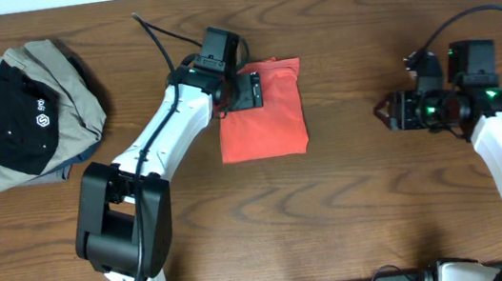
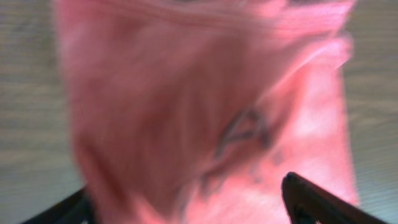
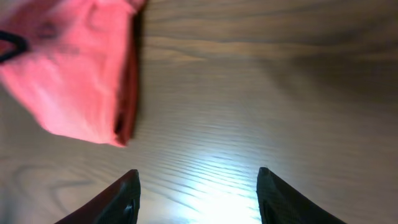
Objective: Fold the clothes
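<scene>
My right gripper will next grip the folded red garment (image 1: pixel 263 120) by its side edge facing that gripper, to set it aside still folded.
A folded red garment (image 1: pixel 263 120) lies flat on the wooden table, left of centre. My left gripper (image 1: pixel 247 91) hovers over its far edge. In the left wrist view the garment (image 2: pixel 205 93) fills the blurred frame, and the fingers of my left gripper (image 2: pixel 186 205) are spread wide on either side with nothing pinched. My right gripper (image 1: pixel 388 112) is open and empty above bare table, well to the right of the garment. In the right wrist view its fingers (image 3: pixel 198 180) stand wide apart, and the garment (image 3: pixel 74 81) shows at the upper left.
A pile of folded clothes (image 1: pixel 18 116), black on top of grey and beige, sits at the far left of the table. Bare wood lies between the red garment and my right arm.
</scene>
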